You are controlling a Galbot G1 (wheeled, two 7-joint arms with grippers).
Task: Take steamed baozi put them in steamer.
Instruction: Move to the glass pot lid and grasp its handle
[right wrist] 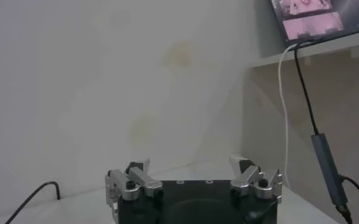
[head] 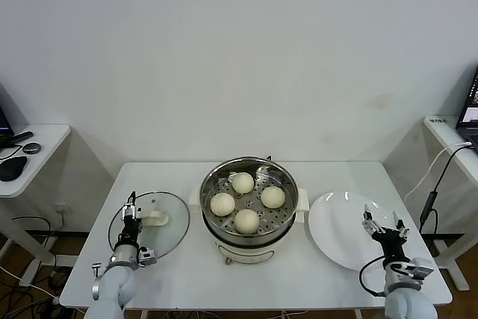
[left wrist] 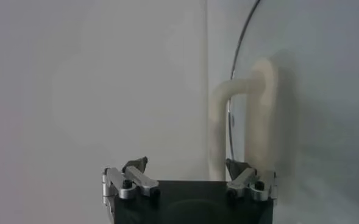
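I can close my left gripper on the white handle of the glass lid (head: 168,231) (left wrist: 325,122) now, because its fingers are around that handle.
Several pale cream baozi lie on the perforated tray inside the steel steamer (head: 287,184) at the table's middle; one baozi (head: 242,182) is at the back, one baozi (head: 222,203) on the left, one baozi (head: 272,196) on the right. My left gripper (head: 132,214) stands open over the left part of the glass lid (head: 168,231), beside the handle, empty. In the left wrist view that left gripper (left wrist: 187,166) faces the lid's white handle (left wrist: 243,122). My right gripper (head: 384,223) is open and empty by the white plate (head: 336,233). The right wrist view shows the right gripper (right wrist: 192,165) holding nothing.
A side table (head: 45,143) with a mouse and small items stands at the far left. At the far right a desk (head: 448,128) carries a laptop, and a cable (head: 432,184) hangs from it. A white wall rises behind the table.
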